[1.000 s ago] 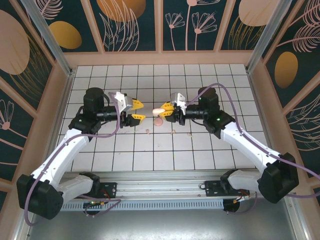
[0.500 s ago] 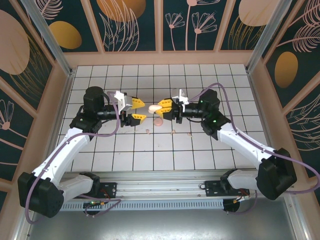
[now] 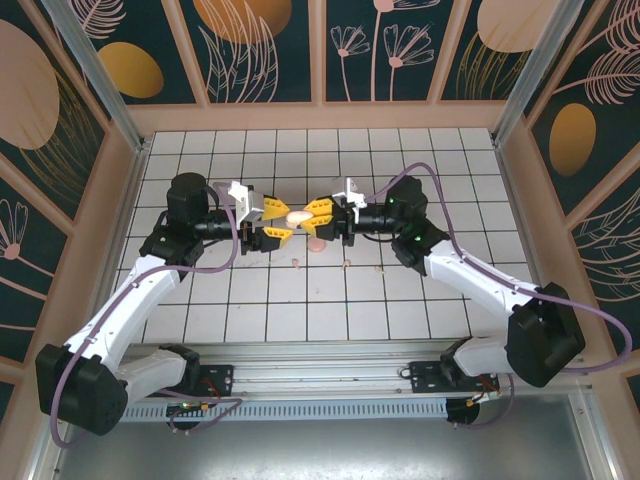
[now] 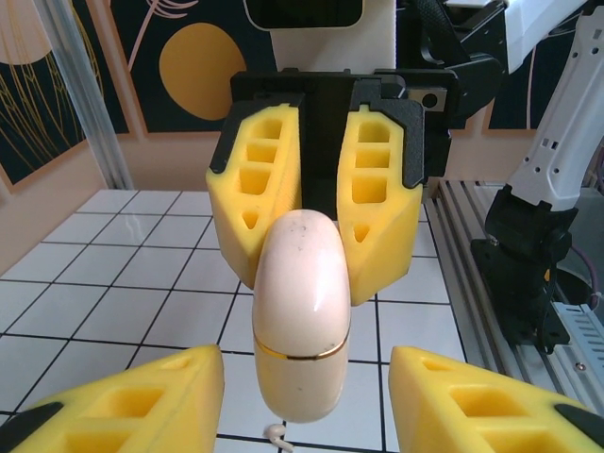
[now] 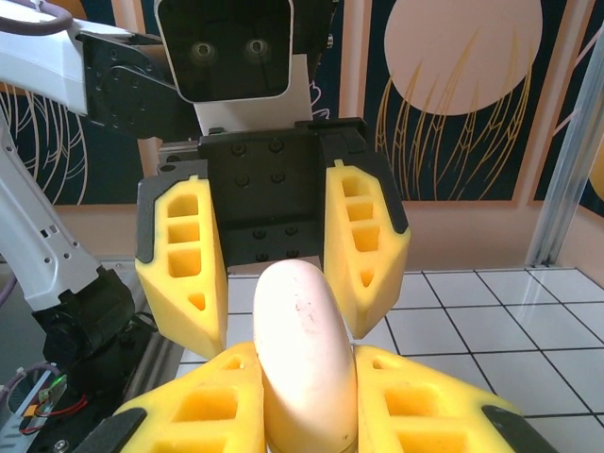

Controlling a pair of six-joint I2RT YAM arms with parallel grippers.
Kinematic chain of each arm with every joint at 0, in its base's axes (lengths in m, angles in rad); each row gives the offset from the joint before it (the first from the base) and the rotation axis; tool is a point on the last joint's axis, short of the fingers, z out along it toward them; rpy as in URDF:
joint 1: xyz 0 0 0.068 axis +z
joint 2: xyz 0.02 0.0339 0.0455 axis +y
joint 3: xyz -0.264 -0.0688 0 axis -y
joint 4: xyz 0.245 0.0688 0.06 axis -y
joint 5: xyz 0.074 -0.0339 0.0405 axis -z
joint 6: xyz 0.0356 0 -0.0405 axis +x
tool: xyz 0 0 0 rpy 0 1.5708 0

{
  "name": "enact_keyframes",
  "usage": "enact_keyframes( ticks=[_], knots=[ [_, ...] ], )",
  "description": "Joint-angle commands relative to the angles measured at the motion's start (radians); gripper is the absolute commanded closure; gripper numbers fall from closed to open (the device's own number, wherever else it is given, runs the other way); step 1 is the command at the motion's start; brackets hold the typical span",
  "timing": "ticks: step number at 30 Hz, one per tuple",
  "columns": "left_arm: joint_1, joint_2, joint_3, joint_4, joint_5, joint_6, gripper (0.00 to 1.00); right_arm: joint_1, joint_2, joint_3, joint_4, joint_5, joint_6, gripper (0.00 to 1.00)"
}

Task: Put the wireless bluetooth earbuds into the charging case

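The earbuds need to go into the charging case, so its lid should stay free. I should next grab the case with my left gripper by the end below the gold seam (image 3: 293, 219) (image 4: 301, 388).
The charging case (image 3: 298, 215), a smooth cream-pink pebble with a thin gold seam, hangs above the table between both grippers. My right gripper (image 3: 316, 217) is shut on one end of it; in the right wrist view its yellow fingers (image 5: 193, 411) press the case (image 5: 297, 311) on both sides. My left gripper (image 3: 280, 221) is open and straddles the other end. In the left wrist view a gap shows on each side between its fingers (image 4: 123, 401) and the case (image 4: 302, 302). Tiny earbuds (image 3: 297, 264) (image 3: 346, 264) lie on the tiles below; one earbud (image 4: 275, 435) peeks out under the case.
A third pale speck (image 3: 378, 268) lies on the white grid table (image 3: 420, 170). A small salmon-pink patch (image 3: 316, 243) sits on the tile under the grippers. Wooden walls (image 3: 320, 115) ring the table, and a metal rail (image 3: 320, 355) runs along its near edge.
The right gripper has carried the case leftward until its free end sits between the left gripper's fingers. The left jaws have narrowed slightly; the earbuds have not moved.
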Motion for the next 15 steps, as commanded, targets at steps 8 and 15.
enact_keyframes(
  ticks=[8,15],
  knots=[
    [-0.006,0.006,-0.004,0.015,0.044,-0.014,0.61,0.024,0.020,0.051,0.080,-0.025,0.017,0.85],
    [-0.006,-0.001,-0.005,0.015,0.041,-0.014,0.59,0.033,0.028,0.059,0.085,-0.027,0.019,0.85]
  ],
)
